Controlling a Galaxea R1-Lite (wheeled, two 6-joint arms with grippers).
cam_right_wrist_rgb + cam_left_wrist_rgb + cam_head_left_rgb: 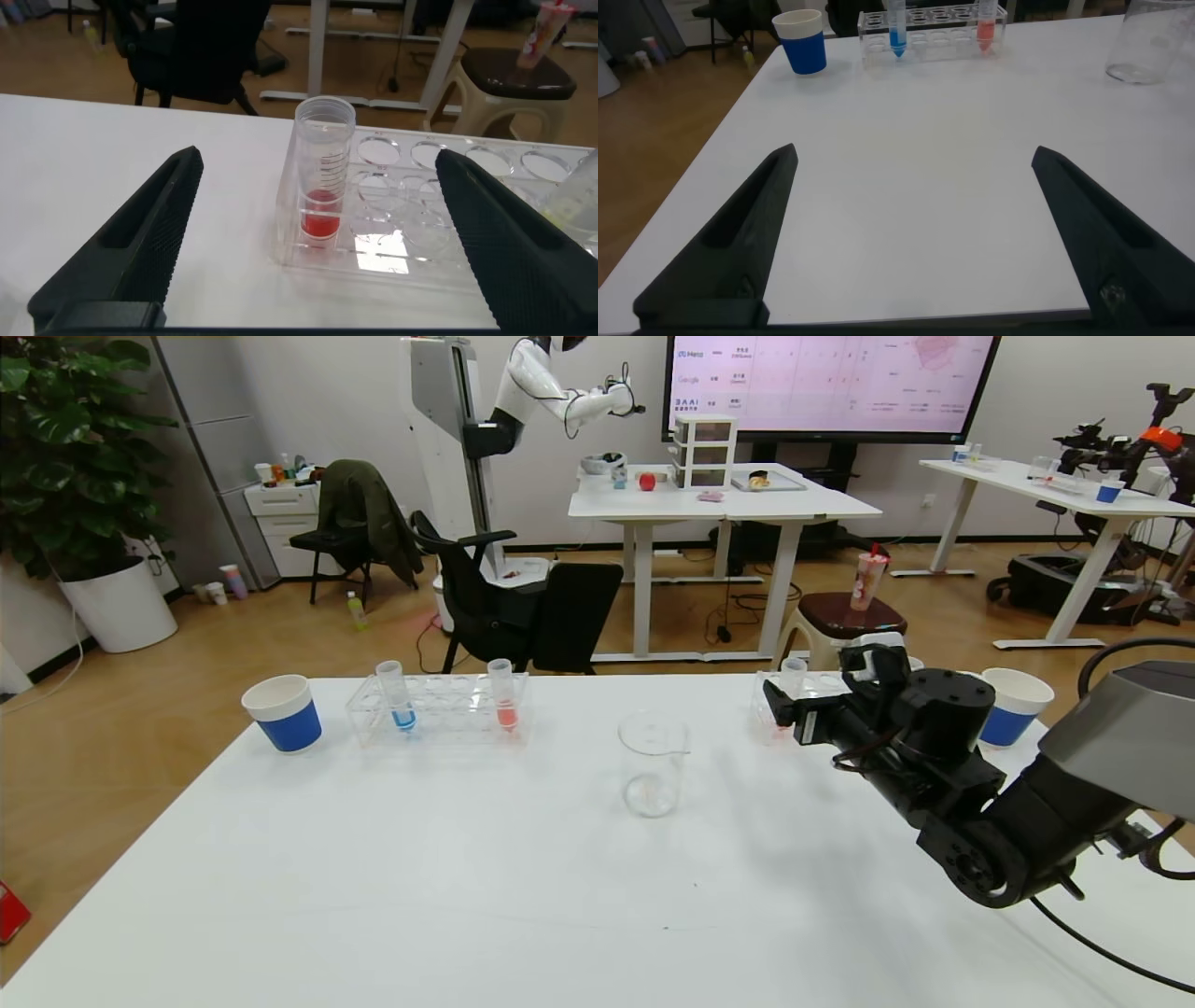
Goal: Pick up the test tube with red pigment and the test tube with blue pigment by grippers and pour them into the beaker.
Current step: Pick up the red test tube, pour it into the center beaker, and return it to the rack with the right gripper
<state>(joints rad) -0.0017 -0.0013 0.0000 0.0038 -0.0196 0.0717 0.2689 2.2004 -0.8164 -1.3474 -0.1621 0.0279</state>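
My right gripper's fingers stop short of the red-pigment tube [793, 676] [322, 177], so closing now would miss it. My right gripper should move about 4 cm forward, toward the tube, and about 1 cm down first, as the next move.
The red-pigment tube [322, 177] stands upright in the end hole of a clear rack [467, 257] at the table's far right; in the head view [794, 676] only its top shows. My right gripper [318, 157] is open, a finger on each side, just short of the tube; it also shows in the head view [780, 702]. The blue-pigment tube [397, 695] stands in the far-left rack [439, 709] and also shows in the left wrist view [896, 28]. The beaker [652, 765] stands at mid-table. My left gripper [915, 159] is open and empty, low over the table near its front.
A tube of salmon-orange liquid [504, 695] shares the left rack. White-and-blue paper cups stand at far left [283, 712] and far right [1013, 705]. A pale yellowish tube [577, 191] shows further along the right rack. My right arm [1008, 821] stretches over the table's right side.
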